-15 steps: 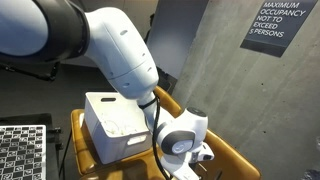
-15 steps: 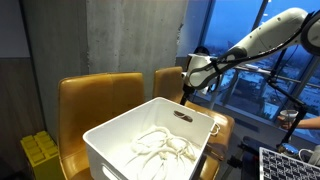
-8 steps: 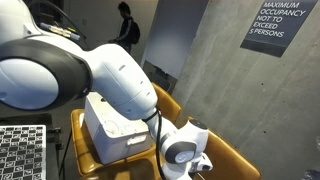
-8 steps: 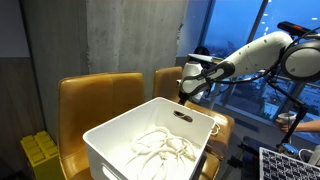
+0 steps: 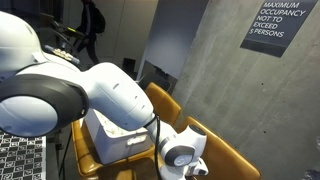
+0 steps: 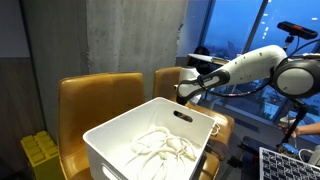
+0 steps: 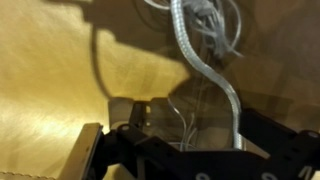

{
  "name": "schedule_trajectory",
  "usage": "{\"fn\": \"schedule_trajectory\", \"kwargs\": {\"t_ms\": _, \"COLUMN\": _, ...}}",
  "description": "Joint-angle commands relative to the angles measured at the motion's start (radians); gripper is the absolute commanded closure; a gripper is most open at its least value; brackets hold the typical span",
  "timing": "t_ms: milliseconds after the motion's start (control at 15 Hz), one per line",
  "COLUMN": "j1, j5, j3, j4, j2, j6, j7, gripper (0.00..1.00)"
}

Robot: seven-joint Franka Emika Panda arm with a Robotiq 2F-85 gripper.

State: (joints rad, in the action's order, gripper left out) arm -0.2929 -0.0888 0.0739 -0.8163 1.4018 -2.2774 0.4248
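Observation:
The gripper needs to close on the grey-white cable now, because its lower part [image 7: 235, 112] reaches back past both fingers, low over the yellow seat.
My gripper [image 6: 187, 92] hangs low behind the white bin [image 6: 120, 140], over the seat of a yellow chair [image 6: 166, 80]. In an exterior view it sits at the bottom of the frame [image 5: 190, 165] beside the same bin [image 5: 105, 135]. In the wrist view the jaws [image 7: 185, 135] stand apart over the yellow seat [image 7: 50, 80]. A grey-white cable [image 7: 205, 70] curves down from a tangle at the top and runs between them. I cannot tell whether a jaw touches it. The bin holds a pile of white cables [image 6: 160, 145].
The bin rests on a second yellow chair [image 6: 95, 100]. A concrete wall with an occupancy sign [image 5: 277, 25] stands behind. A yellow crate [image 6: 40, 150] is on the floor. Checkerboard panels show at the frame corners [image 5: 20, 155] [image 6: 290, 165].
The arm has folded lower and the gripper has dropped a little closer to the chair seat behind the bin. The bin and its cables have not moved.

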Motion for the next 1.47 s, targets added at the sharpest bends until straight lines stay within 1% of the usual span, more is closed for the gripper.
{"fn": "schedule_trajectory", "kwargs": {"t_ms": 0, "j1": -0.017, "j5": 0.012, "j3": -0.021, "j4": 0.092, "j2": 0.062, "j6": 0.056, "j7": -0.001, "gripper": 0.31}}
{"fn": "schedule_trajectory", "kwargs": {"t_ms": 67, "j1": -0.018, "j5": 0.01, "j3": -0.019, "j4": 0.102, "j2": 0.069, "j6": 0.064, "j7": 0.0, "gripper": 0.37}}
{"fn": "schedule_trajectory", "kwargs": {"t_ms": 133, "j1": -0.013, "j5": 0.014, "j3": -0.012, "j4": 0.083, "j2": 0.06, "j6": 0.056, "j7": -0.002, "gripper": 0.46}}
{"fn": "schedule_trajectory", "kwargs": {"t_ms": 267, "j1": -0.009, "j5": 0.01, "j3": -0.011, "j4": 0.069, "j2": 0.058, "j6": 0.048, "j7": -0.004, "gripper": 0.6}}
{"fn": "schedule_trajectory", "kwargs": {"t_ms": 600, "j1": -0.002, "j5": 0.007, "j3": -0.01, "j4": 0.049, "j2": 0.061, "j6": 0.05, "j7": -0.002, "gripper": 0.99}}
{"fn": "schedule_trajectory", "kwargs": {"t_ms": 867, "j1": -0.007, "j5": 0.007, "j3": -0.01, "j4": 0.052, "j2": 0.055, "j6": 0.08, "j7": 0.001, "gripper": 1.0}}
{"fn": "schedule_trajectory", "kwargs": {"t_ms": 1200, "j1": -0.007, "j5": 0.005, "j3": -0.009, "j4": 0.04, "j2": 0.031, "j6": 0.087, "j7": 0.003, "gripper": 1.0}}
{"fn": "schedule_trajectory", "kwargs": {"t_ms": 1400, "j1": -0.007, "j5": 0.014, "j3": -0.026, "j4": 0.022, "j2": -0.002, "j6": 0.082, "j7": 0.021, "gripper": 1.0}}
